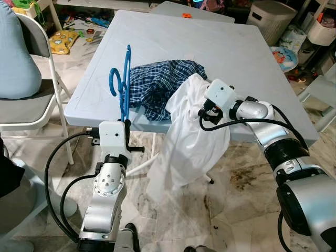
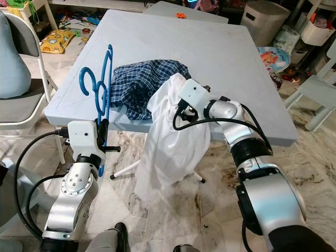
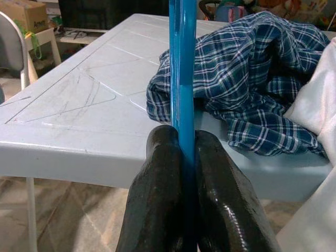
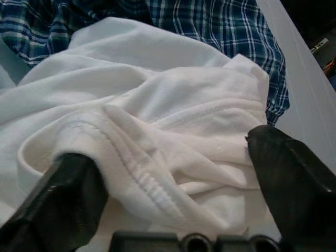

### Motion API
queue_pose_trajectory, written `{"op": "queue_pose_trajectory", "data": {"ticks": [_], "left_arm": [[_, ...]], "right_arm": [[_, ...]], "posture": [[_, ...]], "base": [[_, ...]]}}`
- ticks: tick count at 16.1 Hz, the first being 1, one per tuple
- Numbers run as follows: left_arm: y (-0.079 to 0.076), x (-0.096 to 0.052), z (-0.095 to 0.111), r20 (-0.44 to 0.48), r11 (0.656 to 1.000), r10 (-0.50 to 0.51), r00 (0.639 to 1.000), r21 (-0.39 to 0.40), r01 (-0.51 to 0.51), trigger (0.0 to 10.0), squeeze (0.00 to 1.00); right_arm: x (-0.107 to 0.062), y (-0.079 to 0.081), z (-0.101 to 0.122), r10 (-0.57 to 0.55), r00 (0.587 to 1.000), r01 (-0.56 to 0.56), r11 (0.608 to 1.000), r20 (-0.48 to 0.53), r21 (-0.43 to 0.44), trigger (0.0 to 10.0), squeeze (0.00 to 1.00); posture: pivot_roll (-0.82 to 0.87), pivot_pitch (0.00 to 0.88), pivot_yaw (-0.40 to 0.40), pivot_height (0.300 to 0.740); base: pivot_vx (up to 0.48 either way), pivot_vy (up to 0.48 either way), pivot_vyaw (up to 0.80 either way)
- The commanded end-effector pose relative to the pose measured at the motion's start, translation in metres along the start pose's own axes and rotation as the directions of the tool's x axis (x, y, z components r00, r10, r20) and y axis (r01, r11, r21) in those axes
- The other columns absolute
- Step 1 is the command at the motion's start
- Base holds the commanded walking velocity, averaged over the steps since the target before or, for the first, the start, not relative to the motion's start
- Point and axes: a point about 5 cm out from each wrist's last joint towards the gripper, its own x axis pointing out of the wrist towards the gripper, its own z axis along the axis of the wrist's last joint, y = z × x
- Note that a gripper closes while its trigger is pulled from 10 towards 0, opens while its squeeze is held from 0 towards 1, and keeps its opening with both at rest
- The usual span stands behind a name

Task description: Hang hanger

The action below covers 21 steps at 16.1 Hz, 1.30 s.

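Note:
The shirt's ribbed collar stands up in a fold while the rest lies slack. My right gripper takes hold of the shirt by that collar next.
My left gripper is shut on the lower bar of a blue plastic hanger, which stands upright at the table's near left edge with its hook toward the left. In the left wrist view both fingers pinch the hanger. A white shirt hangs over the front edge of the pale blue table, partly on top of a blue plaid shirt. My right gripper is at the white shirt's collar, open, with the ribbed collar cloth lying between its spread fingers.
A folding chair with a grey seat and a blue cushion stands close to the table's left side. Toys and clutter lie on the floor beyond the table, and a white basket stands at the back right. Marble floor lies below the table's front edge.

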Motion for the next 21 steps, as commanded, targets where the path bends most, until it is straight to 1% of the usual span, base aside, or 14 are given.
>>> {"op": "queue_pose_trajectory", "data": {"ticks": [1,2,3,4,5,7,9,10,11,12,14,15,21], "left_arm": [[-0.005,0.001,0.003,0.006,1.0,-0.024,1.0,-0.004,0.024,10.0,0.0],[-0.005,0.001,0.002,0.004,1.0,-0.023,1.0,-0.003,0.023,10.0,0.0],[-0.005,0.001,0.002,0.003,1.0,-0.023,1.0,-0.004,0.023,10.0,0.0],[-0.005,0.0,0.002,0.002,1.0,-0.023,1.0,-0.004,0.023,10.0,0.0],[-0.005,0.0,0.002,0.002,1.0,-0.022,1.0,-0.005,0.022,10.0,0.0],[-0.005,0.0,0.002,0.001,1.0,-0.021,1.0,-0.007,0.021,10.0,0.0],[-0.005,0.0,0.002,0.0,1.0,-0.021,1.0,-0.006,0.021,10.0,0.0],[-0.005,0.0,0.002,0.001,1.0,-0.021,1.0,-0.007,0.021,10.0,0.0],[-0.004,0.0,0.002,0.001,1.0,-0.02,1.0,-0.006,0.02,10.0,0.0],[-0.004,0.0,0.002,0.0,1.0,-0.019,1.0,-0.007,0.019,10.0,0.0],[-0.004,0.0,0.002,-0.001,1.0,-0.019,1.0,-0.007,0.019,10.0,0.0],[-0.004,0.0,0.002,-0.001,1.0,-0.018,1.0,-0.008,0.018,10.0,0.0],[-0.004,0.0,0.002,0.0,1.0,-0.02,1.0,-0.009,0.02,10.0,0.0]], "right_arm": [[-0.002,-0.005,-0.002,-0.01,0.999,0.009,1.0,-0.039,-0.013,10.0,1.0],[-0.002,-0.004,-0.005,-0.002,0.998,0.002,1.0,-0.061,-0.006,10.0,1.0],[-0.001,0.0,-0.009,0.02,0.996,-0.02,1.0,-0.085,0.005,10.0,0.87],[0.0,0.004,-0.012,0.04,0.994,-0.04,0.999,-0.098,0.003,10.0,0.68],[0.002,0.012,-0.016,0.089,0.99,-0.085,0.996,-0.114,0.034,10.0,0.0],[0.004,0.022,-0.019,0.133,0.984,-0.123,0.989,-0.119,0.084,10.0,0.0],[0.005,0.027,-0.023,0.151,0.978,-0.14,0.986,-0.142,0.089,10.0,0.0],[0.006,0.031,-0.025,0.172,0.974,-0.157,0.982,-0.145,0.105,10.0,0.0],[0.006,0.035,-0.027,0.195,0.969,-0.179,0.978,-0.153,0.108,3.0,0.0],[0.006,0.039,-0.031,0.212,0.963,-0.197,0.975,-0.169,0.1,0.0,0.0],[0.006,0.043,-0.034,0.227,0.958,-0.213,0.972,-0.176,0.096,0.0,0.0],[0.006,0.046,-0.035,0.233,0.954,-0.224,0.972,-0.189,0.07,0.0,0.0],[0.007,0.045,-0.034,0.212,0.959,-0.204,0.977,-0.186,0.064,0.0,0.0]], "posture": [[0.02,0.123,-0.07,0.74],[0.02,0.123,-0.07,0.74],[0.02,0.126,-0.07,0.74],[0.02,0.127,-0.07,0.74],[0.02,0.129,-0.071,0.74],[0.02,0.129,-0.07,0.74],[0.02,0.128,-0.07,0.74],[0.02,0.129,-0.069,0.74],[0.02,0.129,-0.07,0.74],[0.02,0.129,-0.07,0.74],[0.02,0.129,-0.07,0.74],[0.03,0.132,-0.069,0.74],[0.03,0.132,-0.067,0.74]], "base": [[0.0,0.0,0.0],[0.0,0.0,0.0],[0.0,0.0,0.0],[0.0,0.0,0.0],[0.0,0.0,0.0],[0.0,0.0,0.0],[0.0,0.0,0.0],[0.0,0.0,0.0],[0.0,0.0,0.0],[0.0,0.0,0.0],[0.0,0.0,0.0],[0.0,0.0,0.0],[0.0,0.0,0.0]]}}
